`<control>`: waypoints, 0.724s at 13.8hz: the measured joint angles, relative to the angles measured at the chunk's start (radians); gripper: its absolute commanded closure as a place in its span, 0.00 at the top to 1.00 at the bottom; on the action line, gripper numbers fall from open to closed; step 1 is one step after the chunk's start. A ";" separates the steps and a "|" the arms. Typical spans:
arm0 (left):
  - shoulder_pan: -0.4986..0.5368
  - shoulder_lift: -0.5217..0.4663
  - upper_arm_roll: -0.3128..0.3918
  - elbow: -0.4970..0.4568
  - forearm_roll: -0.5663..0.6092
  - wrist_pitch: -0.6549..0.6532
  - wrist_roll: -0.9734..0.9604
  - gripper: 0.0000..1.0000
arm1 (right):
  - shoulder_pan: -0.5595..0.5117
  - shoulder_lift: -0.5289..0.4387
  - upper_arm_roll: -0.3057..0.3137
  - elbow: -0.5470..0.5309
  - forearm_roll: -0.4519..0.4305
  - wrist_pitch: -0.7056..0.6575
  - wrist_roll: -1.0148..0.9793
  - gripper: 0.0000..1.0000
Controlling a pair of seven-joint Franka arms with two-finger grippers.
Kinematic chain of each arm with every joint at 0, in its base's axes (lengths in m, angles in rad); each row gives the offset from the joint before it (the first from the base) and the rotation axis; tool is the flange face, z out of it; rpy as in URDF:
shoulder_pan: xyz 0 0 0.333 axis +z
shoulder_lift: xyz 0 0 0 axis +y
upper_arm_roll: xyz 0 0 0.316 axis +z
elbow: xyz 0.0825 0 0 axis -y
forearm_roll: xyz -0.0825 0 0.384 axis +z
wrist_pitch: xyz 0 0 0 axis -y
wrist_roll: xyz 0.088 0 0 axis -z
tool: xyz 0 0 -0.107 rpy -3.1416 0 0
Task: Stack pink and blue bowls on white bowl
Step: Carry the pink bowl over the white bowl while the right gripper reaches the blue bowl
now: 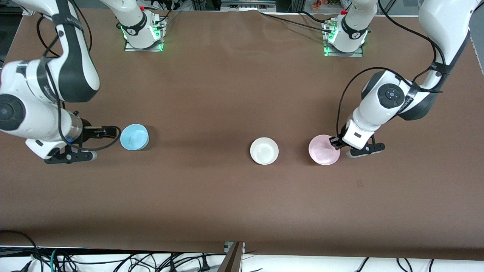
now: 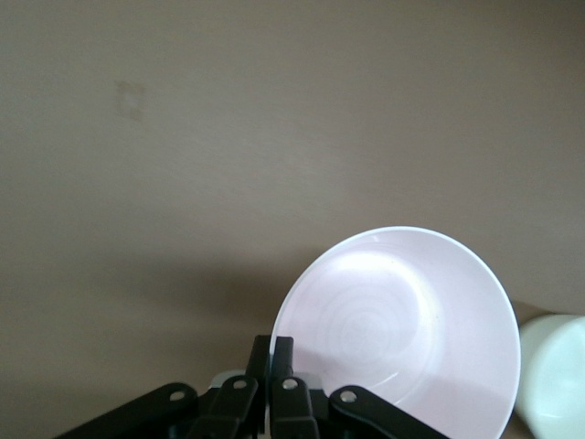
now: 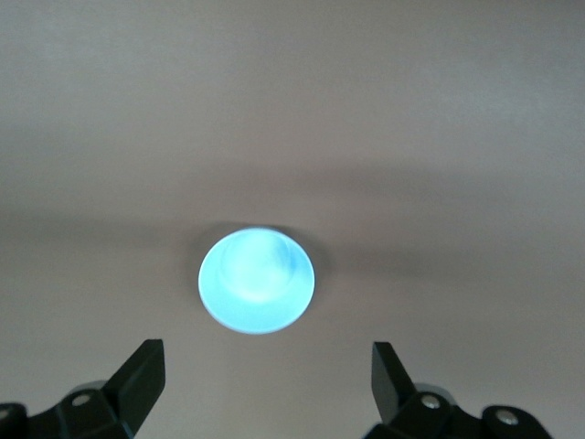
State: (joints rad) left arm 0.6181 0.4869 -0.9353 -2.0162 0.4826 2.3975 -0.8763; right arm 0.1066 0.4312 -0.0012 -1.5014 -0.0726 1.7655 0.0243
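I need to stack the blue bowl on the white bowl (image 1: 264, 150), so next my right gripper should grab the blue bowl by its rim (image 1: 122, 133).
The pale pink bowl (image 1: 324, 149) sits toward the left arm's end of the table, beside the white bowl (image 1: 264, 150). My left gripper (image 1: 335, 142) is shut on the pink bowl's rim, on the edge away from the white bowl. In the left wrist view the fingers (image 2: 282, 352) pinch the rim of the pink bowl (image 2: 402, 329), and the white bowl (image 2: 554, 377) shows at the edge. The sky-blue bowl (image 1: 134, 136) stands toward the right arm's end. My right gripper (image 1: 110, 131) is open and empty beside it. The right wrist view shows the blue bowl (image 3: 257, 279) ahead of the spread fingers (image 3: 142, 377).
The brown table (image 1: 234, 94) holds only the three bowls, all in one row. The arm bases stand along the edge farthest from the front camera. Cables hang below the nearest edge.
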 measured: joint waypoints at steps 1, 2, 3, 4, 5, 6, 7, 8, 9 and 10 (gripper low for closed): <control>-0.010 0.000 -0.027 0.002 -0.004 -0.003 -0.055 0.00 | -0.007 0.019 -0.002 -0.023 0.000 0.055 0.000 1.00; -0.033 0.000 -0.040 0.003 -0.005 -0.003 -0.109 0.00 | -0.017 0.031 -0.003 -0.061 0.000 0.129 -0.001 1.00; -0.065 0.000 -0.044 0.007 -0.006 -0.003 -0.161 0.00 | -0.030 0.039 -0.004 -0.116 0.000 0.218 -0.004 1.00; -0.099 0.001 -0.044 0.013 -0.007 -0.003 -0.210 0.00 | -0.045 0.045 -0.005 -0.175 0.000 0.308 -0.008 1.00; -0.129 0.002 -0.043 0.019 -0.007 -0.003 -0.252 0.00 | -0.058 0.048 -0.005 -0.237 0.000 0.392 -0.011 1.00; -0.154 0.003 -0.042 0.024 -0.007 -0.003 -0.284 0.00 | -0.067 0.050 -0.005 -0.296 0.004 0.464 -0.011 1.00; -0.173 0.005 -0.041 0.028 -0.007 -0.003 -0.306 0.00 | -0.073 0.050 -0.005 -0.346 0.011 0.512 -0.011 1.00; -0.189 0.009 -0.039 0.030 -0.007 -0.003 -0.325 0.00 | -0.077 0.050 -0.005 -0.382 0.020 0.538 -0.011 1.00; -0.203 0.014 -0.035 0.032 -0.007 -0.003 -0.338 0.00 | -0.084 0.049 -0.006 -0.402 0.034 0.547 -0.011 1.00; -0.219 0.022 -0.027 0.038 -0.007 -0.003 -0.352 0.00 | -0.092 0.048 -0.006 -0.416 0.057 0.548 -0.011 1.00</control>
State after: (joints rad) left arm 0.3994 0.5092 -0.9625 -1.9782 0.4754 2.3944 -1.2280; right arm 0.0147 0.4788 -0.0073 -1.9170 -0.0157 2.3134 0.0130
